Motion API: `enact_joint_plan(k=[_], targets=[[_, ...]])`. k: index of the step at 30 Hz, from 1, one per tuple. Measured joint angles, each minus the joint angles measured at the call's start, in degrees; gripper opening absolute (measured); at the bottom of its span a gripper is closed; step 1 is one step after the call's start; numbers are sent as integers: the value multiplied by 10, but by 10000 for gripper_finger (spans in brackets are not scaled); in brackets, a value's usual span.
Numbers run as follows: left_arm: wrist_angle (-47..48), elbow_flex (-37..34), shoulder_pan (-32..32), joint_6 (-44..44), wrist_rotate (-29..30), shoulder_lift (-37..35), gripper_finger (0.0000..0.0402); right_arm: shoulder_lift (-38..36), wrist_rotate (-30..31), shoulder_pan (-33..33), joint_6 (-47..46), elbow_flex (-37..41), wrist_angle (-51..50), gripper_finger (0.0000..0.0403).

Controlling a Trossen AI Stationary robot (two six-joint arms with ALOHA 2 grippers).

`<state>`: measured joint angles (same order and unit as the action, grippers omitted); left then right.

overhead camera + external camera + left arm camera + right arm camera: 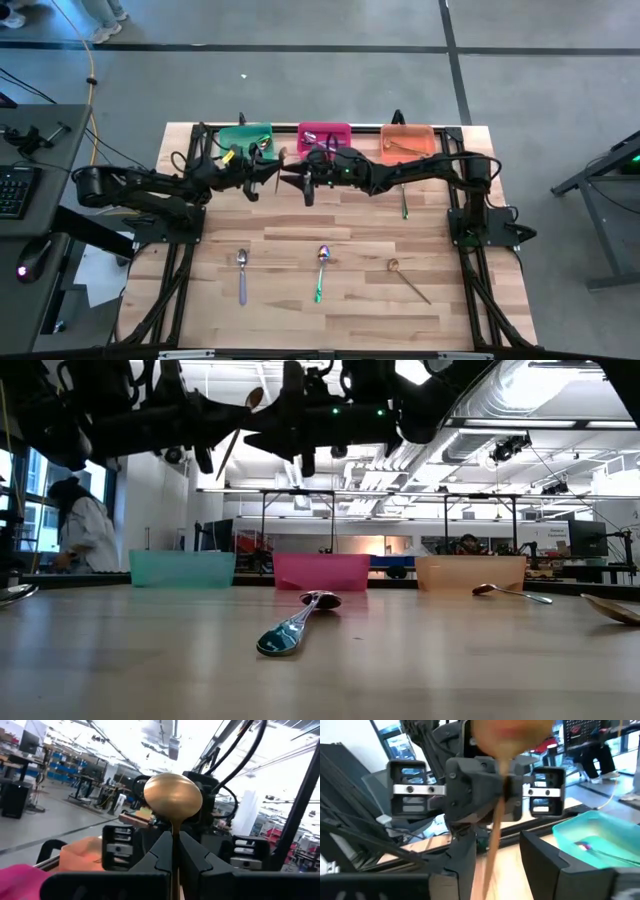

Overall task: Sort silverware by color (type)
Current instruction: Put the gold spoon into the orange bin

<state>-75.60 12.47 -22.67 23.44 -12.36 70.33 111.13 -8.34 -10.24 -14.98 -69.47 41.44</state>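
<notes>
The robot will next use its right gripper to grab the gold spoon by its slim handle (pixel 278 183), and the spoon will then be sorted into the orange bin (pixel 407 140).
A gold-bronze spoon (pixel 172 795) stands bowl up, high above the table between the teal bin (pixel 245 140) and the pink bin (pixel 322 137). My left gripper (pixel 172 839) is shut on it. My right gripper (pixel 497 854) faces the left one from the table's right, open. The spoon's handle (pixel 490 857) hangs between the right fingers with a gap on each side. On the table lie a lavender spoon (pixel 242 275), a green spoon (pixel 320 272), a gold spoon (pixel 408 280) and another green spoon (pixel 404 205). My left gripper pinches the gold spoon's handle just below the bowl (pixel 172 831) between its two fingers. The fingers come about level from the table's left and lie across the handle. The spoon is lifted clear, nearly upright, bowl on top and handle hanging below the fingers.
The orange bin (pixel 407 142) stands at the far right of the bin row; each of the three bins has spoons in it. Both arms meet just in front of the bins. The near half of the table holds only the loose spoons.
</notes>
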Motion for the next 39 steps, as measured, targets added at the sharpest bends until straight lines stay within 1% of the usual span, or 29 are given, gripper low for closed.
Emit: enact_joint_plan(k=[7,10,13,20,23,26,30,31,35,39], targets=[[-12,0,9,-5,4,0,1,0,4,0,2,0,16,81],[-14,0,16,-7,10,0,1,0,4,0,0,0,27,69],[-20,0,20,-7,11,0,1,0,4,1,-5,0,26,74],[-10,20,38,-25,12,1,1,0,6,7,0,0,35,115],[-6,22,41,-27,13,3,1,0,8,8,1,1,35,112],[-6,22,41,-27,13,3,1,0,12,10,14,1,37,84],[-5,22,41,-35,13,3,1,0,13,15,32,1,38,17],[-6,22,41,-41,13,3,1,0,12,14,35,1,38,10],[-5,22,41,-45,13,3,1,0,12,14,35,1,37,15],[-1,22,41,-47,13,3,4,0,10,14,41,1,35,4]])
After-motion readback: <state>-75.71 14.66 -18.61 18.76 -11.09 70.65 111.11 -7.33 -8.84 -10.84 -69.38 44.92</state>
